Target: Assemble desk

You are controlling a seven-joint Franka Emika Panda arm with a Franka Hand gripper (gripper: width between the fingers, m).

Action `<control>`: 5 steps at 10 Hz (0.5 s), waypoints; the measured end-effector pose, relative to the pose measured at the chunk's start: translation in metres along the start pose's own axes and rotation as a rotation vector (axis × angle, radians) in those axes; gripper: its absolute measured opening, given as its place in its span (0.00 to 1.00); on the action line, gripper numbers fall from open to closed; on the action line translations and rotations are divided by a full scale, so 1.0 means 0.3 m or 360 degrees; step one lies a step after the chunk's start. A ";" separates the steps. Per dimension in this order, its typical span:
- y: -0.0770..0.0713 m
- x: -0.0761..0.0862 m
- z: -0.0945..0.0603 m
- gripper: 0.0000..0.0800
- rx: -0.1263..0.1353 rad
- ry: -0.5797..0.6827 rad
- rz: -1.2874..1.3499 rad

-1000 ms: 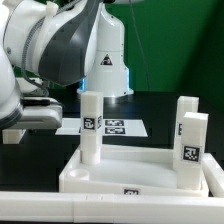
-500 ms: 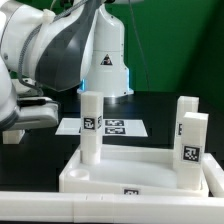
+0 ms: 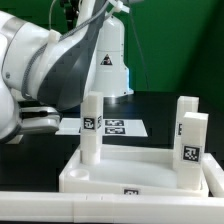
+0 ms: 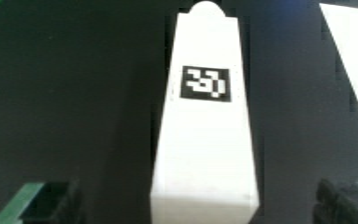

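Observation:
I can close and catch the lying leg's near end (image 4: 204,198).
The white tabletop panel (image 3: 120,172) lies rim-up at the front of the table. Three white legs stand upright in its corners: one on the exterior view's left (image 3: 92,125) and two on its right (image 3: 186,115) (image 3: 193,150). In the wrist view a fourth white leg (image 4: 208,110) with a black-and-white marker lies on the black table. My gripper (image 4: 194,205) is open and straddles this leg's near end. The dark fingers (image 4: 43,203) stand well clear of it on both sides. In the exterior view the gripper shows at the left, and this leg is mostly hidden behind the arm (image 3: 45,70).
The marker board (image 3: 115,127) lies flat behind the tabletop panel. A white robot base (image 3: 108,65) stands at the back. A white edge (image 4: 357,60) shows beside the lying leg in the wrist view. A white ledge (image 3: 60,208) runs along the front.
The arm has turned and shifted down in the exterior view. The tabletop panel and the three standing legs have not moved.

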State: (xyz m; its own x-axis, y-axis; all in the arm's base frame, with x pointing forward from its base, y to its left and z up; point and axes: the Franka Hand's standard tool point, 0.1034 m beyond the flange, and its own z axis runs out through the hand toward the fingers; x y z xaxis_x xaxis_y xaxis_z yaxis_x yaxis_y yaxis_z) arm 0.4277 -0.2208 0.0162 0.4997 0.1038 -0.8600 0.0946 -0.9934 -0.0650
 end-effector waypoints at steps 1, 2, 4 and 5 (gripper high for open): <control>0.001 0.002 0.000 0.81 -0.0002 0.0004 0.0000; 0.001 0.005 0.003 0.81 -0.0004 0.0006 -0.0001; 0.002 0.014 0.013 0.50 -0.0010 0.0011 0.0000; 0.002 0.016 0.017 0.50 -0.0011 0.0009 0.0005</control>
State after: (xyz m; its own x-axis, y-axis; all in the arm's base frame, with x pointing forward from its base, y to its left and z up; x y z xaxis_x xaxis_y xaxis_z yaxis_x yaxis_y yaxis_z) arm 0.4257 -0.2212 0.0095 0.5050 0.1011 -0.8572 0.0989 -0.9934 -0.0589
